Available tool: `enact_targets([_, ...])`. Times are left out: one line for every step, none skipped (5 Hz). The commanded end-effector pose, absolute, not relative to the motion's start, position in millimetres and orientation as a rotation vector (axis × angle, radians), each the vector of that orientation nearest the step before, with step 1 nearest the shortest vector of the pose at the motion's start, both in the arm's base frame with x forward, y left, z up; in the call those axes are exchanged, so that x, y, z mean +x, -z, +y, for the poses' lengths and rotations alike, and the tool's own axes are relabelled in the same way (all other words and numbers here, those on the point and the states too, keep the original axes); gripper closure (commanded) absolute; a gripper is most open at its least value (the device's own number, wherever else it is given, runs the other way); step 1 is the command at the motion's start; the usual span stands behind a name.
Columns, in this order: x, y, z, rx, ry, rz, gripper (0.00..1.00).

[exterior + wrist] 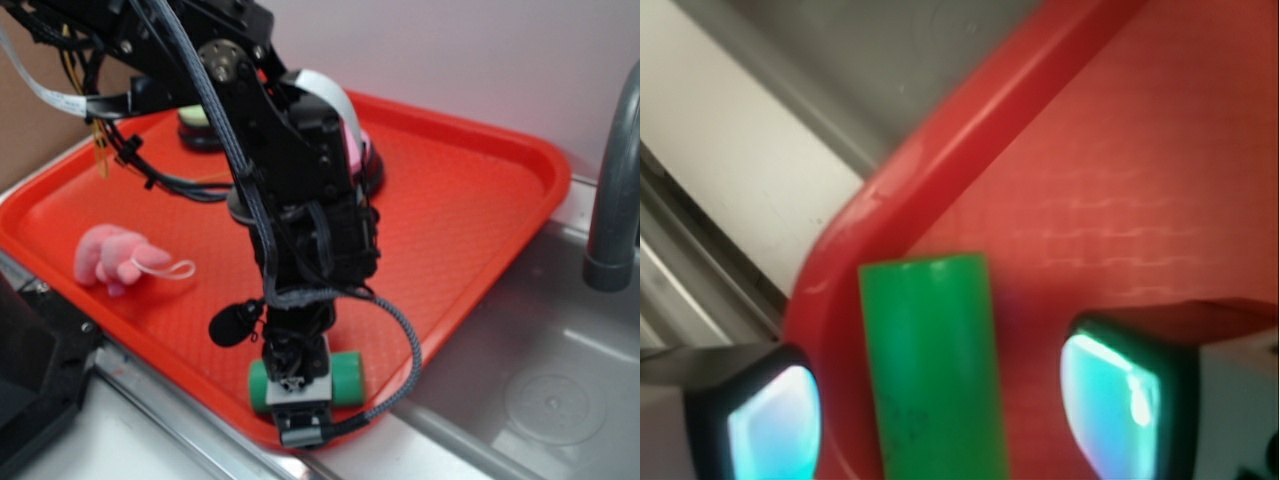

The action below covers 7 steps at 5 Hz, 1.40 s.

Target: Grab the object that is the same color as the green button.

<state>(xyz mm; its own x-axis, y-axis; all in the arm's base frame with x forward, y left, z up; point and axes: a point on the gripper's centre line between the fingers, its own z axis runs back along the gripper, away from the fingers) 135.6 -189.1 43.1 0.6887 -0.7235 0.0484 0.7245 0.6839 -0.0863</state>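
Note:
My fingers are above the green cylinder (935, 370) in the wrist view, with red tray (1032, 370) beside it. My gripper isn't ready to close yet and needs to first move about 5 cm across toward the middle of the tray, taking the cylinder along, and about 2 cm down.
The object, a small green cylinder (348, 378) (935, 370), lies on its side on the red tray (470, 200) right by the front rim (940, 150). My gripper (300, 395) (940, 415) is lowered near it and open. In the wrist view one pad (775, 425) shows on its left and the other (1110, 405) on its right, but the pads haven't reached it yet. In the exterior view the gripper hides the cylinder's middle. The green button (197, 122) stands at the tray's back, just left of the arm.
A pink plush toy (115, 260) with a white loop lies on the tray's left. A pink-topped button (358, 150) sits at the back behind the arm. A metal sink basin (555, 400) and a grey faucet pipe (615, 200) are to the right.

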Motion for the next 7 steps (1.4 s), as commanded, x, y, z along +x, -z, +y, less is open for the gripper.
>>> enact_targets([131.2,-38.0,-181.8,-0.076,0.769,-0.018,0.0])
enact_targets([133.8,-35.2,-175.6,-0.055,0.744,-0.012,0.0])
enact_targets([139.8,-31.9,-165.4,-0.039,0.712,-0.008,0.0])
enact_targets([145.5,-30.8,-157.8,-0.019,0.683,-0.009,0.0])
enact_targets([152.2,-28.1,-149.1,-0.003,0.653,-0.01,0.0])
enact_targets([156.0,-23.5,-147.3,0.002,0.65,0.006,0.0])
enact_targets([155.0,-22.8,-147.2,0.015,0.623,-0.002,1.0])
